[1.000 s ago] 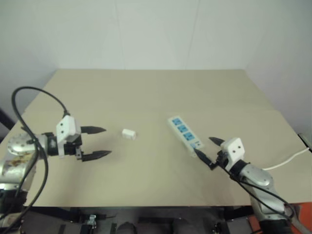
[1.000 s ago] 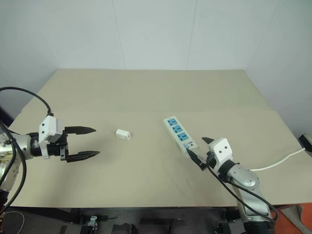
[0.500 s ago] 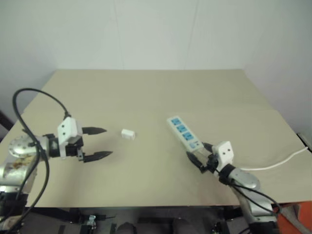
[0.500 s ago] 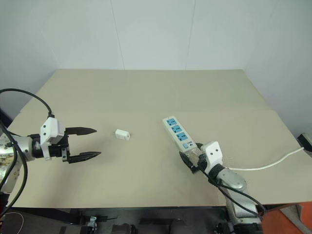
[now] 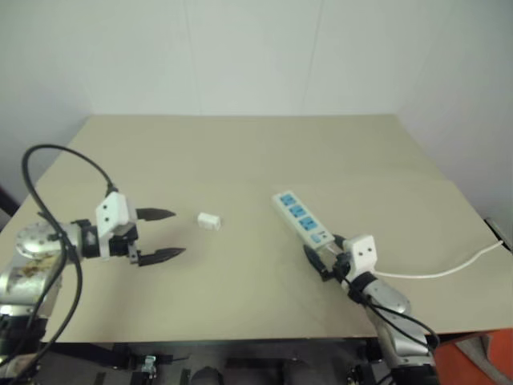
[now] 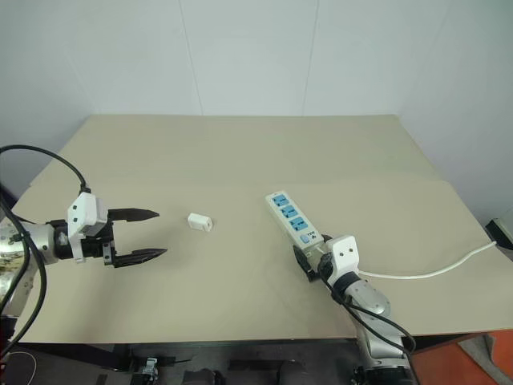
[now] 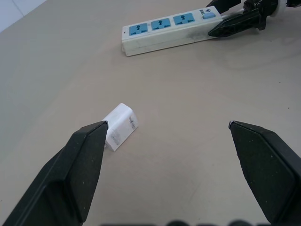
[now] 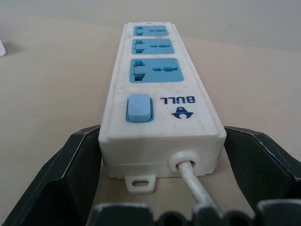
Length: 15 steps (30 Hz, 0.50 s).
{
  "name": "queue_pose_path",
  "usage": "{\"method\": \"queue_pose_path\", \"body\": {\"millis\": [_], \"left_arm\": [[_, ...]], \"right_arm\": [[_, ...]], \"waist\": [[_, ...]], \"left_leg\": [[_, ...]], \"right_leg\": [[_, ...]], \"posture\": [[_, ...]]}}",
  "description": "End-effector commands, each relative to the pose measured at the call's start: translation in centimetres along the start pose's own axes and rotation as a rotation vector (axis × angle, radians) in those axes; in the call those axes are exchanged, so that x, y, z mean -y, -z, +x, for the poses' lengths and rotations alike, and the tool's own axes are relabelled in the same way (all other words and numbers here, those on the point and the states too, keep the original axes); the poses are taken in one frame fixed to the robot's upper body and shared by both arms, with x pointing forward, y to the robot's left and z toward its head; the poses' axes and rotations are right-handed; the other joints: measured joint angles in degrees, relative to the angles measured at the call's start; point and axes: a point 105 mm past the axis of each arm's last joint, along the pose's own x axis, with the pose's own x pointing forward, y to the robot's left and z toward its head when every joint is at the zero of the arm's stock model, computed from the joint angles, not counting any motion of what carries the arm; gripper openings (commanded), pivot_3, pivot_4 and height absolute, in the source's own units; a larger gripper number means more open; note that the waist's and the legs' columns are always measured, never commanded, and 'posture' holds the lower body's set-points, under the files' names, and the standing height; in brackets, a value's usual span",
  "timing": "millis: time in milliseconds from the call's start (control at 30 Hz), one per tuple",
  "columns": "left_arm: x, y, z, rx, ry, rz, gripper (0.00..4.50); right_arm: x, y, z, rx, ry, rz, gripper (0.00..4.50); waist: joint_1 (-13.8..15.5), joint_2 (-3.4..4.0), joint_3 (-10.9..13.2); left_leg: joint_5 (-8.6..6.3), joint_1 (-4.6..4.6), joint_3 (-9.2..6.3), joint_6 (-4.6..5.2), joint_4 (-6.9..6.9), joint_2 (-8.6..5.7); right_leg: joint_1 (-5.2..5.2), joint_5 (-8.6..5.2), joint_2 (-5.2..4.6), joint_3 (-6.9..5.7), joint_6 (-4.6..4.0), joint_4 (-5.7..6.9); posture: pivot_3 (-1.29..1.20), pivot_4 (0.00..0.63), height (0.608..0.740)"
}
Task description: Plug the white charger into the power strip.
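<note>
My right gripper grabs the power strip by its switch end (image 5: 317, 239) next. That steadies the power strip for plugging in the charger (image 5: 208, 220).
The white charger (image 5: 208, 220) lies on its side on the tan table, left of centre. My left gripper (image 5: 178, 233) hovers open a short way to its left, fingers pointing at it; in the left wrist view the charger (image 7: 120, 126) sits just past one fingertip (image 7: 94, 136). The power strip (image 5: 302, 216) lies flat right of centre, its blue sockets facing up. My right gripper (image 5: 322, 245) is open at the strip's cord end. In the right wrist view the strip (image 8: 157, 89) sits between the two fingers (image 8: 77, 160), switch nearest.
The strip's thin white cord (image 5: 433, 273) runs right across the table to its right edge (image 5: 489, 241). A white wall rises behind the table. The right gripper's black fingers (image 7: 240, 21) also appear in the left wrist view, beside the strip.
My right gripper has dropped and moved left, from beside the strip's near end to straddling it. The left gripper, charger and strip stay where they were.
</note>
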Motion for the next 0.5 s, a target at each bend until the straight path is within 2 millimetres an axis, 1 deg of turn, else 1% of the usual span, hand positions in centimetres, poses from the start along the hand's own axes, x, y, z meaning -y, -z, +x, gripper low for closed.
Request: {"method": "queue_pose_path", "body": {"millis": [33, 133, 333, 400, 433, 467, 500], "left_arm": [[-0.1, -1.0, 0.1, 0.02, 0.001, 0.039, 4.5], [0.0, -1.0, 0.2, 0.021, 0.0, 0.036, 4.5], [0.3, -0.8, 0.3, 0.025, -0.002, 0.028, 4.5], [0.4, -0.8, 0.3, 0.028, -0.003, 0.026, 4.5], [0.4, -0.8, 0.2, 0.029, -0.006, 0.025, 4.5], [0.4, -0.7, 0.2, 0.027, -0.008, 0.024, 4.5], [0.4, -0.7, 0.2, 0.025, -0.01, 0.024, 4.5]], "right_arm": [[-0.8, -0.3, 0.6, 0.022, -0.029, 0.005, 4.47], [-0.6, -0.1, 0.7, 0.014, -0.029, 0.01, 4.47], [-1.1, -0.2, 1.6, 0.025, -0.063, 0.011, 4.47], [-1.0, 0.0, 1.7, 0.016, -0.069, 0.038, 4.11], [-1.0, 0.0, 1.7, 0.013, -0.074, 0.045, 3.86], [-0.9, 0.1, 1.7, 0.009, -0.074, 0.036, 3.52], [-0.9, 0.2, 1.7, 0.007, -0.074, 0.028, 3.39]], "waist": [[-0.03, 0.0, 0.0], [-0.13, -0.02, -0.01], [-0.49, -0.08, -0.05], [-0.76, -0.09, -0.05], [-0.93, -0.09, -0.05], [-1.07, -0.09, -0.06], [-1.17, -0.09, -0.05]], "left_leg": [[0.0, 0.01, 0.0, 0.0, 0.0, 0.0], [0.0, 0.03, 0.0, 0.0, 0.0, 0.01], [0.0, 0.06, 0.0, 0.0, 0.0, 0.01], [0.0, 0.06, -0.01, 0.0, 0.0, 0.02], [0.0, 0.06, 0.0, 0.0, 0.0, 0.02], [0.0, 0.05, -0.01, 0.0, 0.0, 0.02], [0.0, 0.05, -0.01, 0.0, 0.0, 0.02]], "right_leg": [[0.0, 0.0, 0.0, 0.0, 0.0, 0.0], [0.01, 0.0, 0.01, 0.01, 0.0, 0.01], [0.03, 0.0, 0.01, 0.01, 0.0, 0.02], [0.03, 0.0, 0.02, 0.01, 0.0, 0.04], [0.04, 0.01, 0.02, 0.01, -0.01, 0.03], [0.04, 0.01, 0.02, 0.01, -0.01, 0.03], [0.04, 0.01, 0.02, 0.01, -0.01, 0.03]], "posture": [[0.0, 0.15, 0.74], [0.0, 0.15, 0.74], [0.0, 0.15, 0.74], [0.0, 0.15, 0.74], [0.0, 0.15, 0.74], [0.0, 0.15, 0.74], [0.0, 0.15, 0.74]]}}
